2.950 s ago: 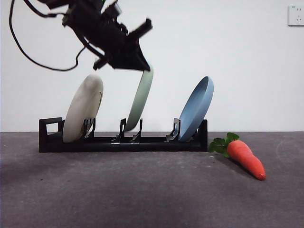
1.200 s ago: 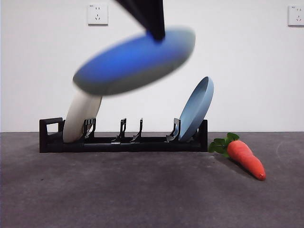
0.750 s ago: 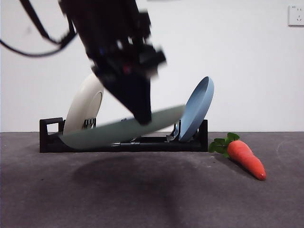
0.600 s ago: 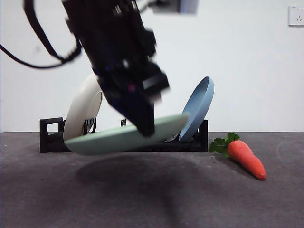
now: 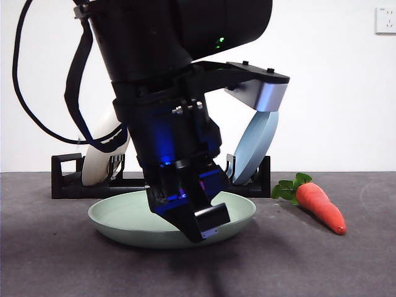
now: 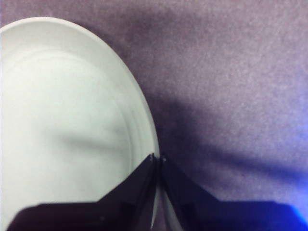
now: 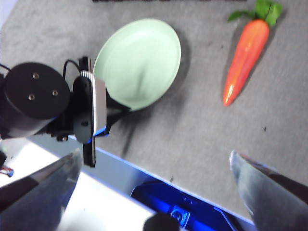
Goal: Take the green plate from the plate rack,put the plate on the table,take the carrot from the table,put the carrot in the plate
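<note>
The carrot's long body narrows to a slim tip [image 5: 338, 228] [image 7: 228, 99], so my right gripper should next grab the carrot by its thick end beside the leaves.
The green plate [image 5: 117, 216] lies level, low on the table [image 5: 322, 266] in front of the plate rack [image 5: 68, 176], and seems to rest on it. My left gripper [image 5: 198, 226] is shut on the plate's near rim; in the left wrist view its jaws [image 6: 158, 156] pinch the rim of the plate [image 6: 62, 120]. The carrot [image 5: 318, 205] lies on the table to the right, leaves toward the rack. My right gripper [image 7: 155, 155] is open and empty, high above the table, looking down on the plate [image 7: 139, 60] and the carrot [image 7: 246, 53].
A cream-white plate [image 5: 102, 158] and a blue plate [image 5: 253, 145] stand in the rack behind the left arm. The rack's middle slot is hidden by the arm. The left arm's body [image 7: 48, 103] also shows in the right wrist view. A wall socket [image 5: 387, 20] is at the top right.
The left gripper lifted the green plate out of the rack's middle slot, swung it flat and lowered it to the table in front of the rack. The carrot has not moved.
</note>
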Controlling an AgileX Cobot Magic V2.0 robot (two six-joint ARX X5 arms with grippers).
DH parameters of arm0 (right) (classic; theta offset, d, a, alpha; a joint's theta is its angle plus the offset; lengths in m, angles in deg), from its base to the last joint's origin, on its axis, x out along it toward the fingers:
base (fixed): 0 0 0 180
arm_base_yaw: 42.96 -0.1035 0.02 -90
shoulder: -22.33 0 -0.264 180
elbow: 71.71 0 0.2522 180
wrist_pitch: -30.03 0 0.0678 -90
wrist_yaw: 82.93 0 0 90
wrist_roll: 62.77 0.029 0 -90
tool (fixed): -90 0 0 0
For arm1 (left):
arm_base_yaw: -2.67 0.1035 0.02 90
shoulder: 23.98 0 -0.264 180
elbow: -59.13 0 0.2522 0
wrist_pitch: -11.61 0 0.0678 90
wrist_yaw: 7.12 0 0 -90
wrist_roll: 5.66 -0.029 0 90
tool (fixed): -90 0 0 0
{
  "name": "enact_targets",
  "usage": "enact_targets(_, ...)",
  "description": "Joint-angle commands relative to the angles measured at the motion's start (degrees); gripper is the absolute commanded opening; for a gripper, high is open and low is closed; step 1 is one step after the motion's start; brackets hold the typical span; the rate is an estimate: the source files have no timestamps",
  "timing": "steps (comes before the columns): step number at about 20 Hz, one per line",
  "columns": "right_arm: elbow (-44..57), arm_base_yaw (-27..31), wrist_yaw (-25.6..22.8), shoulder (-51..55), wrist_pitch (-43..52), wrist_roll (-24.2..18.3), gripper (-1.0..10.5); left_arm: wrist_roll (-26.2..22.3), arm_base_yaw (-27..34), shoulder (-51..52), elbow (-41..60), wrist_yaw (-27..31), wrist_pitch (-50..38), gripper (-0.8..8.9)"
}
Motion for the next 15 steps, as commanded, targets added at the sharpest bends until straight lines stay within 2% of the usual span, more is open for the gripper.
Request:
enact_targets(1,-0.2,-0.2,-0.3,-1.7,1.9,1.2,5.7,1.1,-0.1,-0.6,0.4,-1.7,-0.1,1.07)
enact_targets(3,-0.2,-0.2,-0.5,-4.1,3.4,1.4,5.7,2.0,-0.1,-0.6,0.4,-1.8,0.4,2.7)
enact_targets(4,-0.2,-0.2,-0.9,-5.5,3.9,1.4,5.7,2.3,-0.1,-0.6,0.4,-1.7,0.3,3.11)
enact_targets(9,-0.2,-0.2,-3.8,-14.2,10.1,1.3,5.7,4.2,-0.3,1.1,-0.2,-1.2,1.7,3.24)
enact_targets(15,-0.2,-0.9,-4.9,-27.4,21.9,3.1,5.7,12.0,-0.7,13.0,-6.3,-1.5,12.3,3.23)
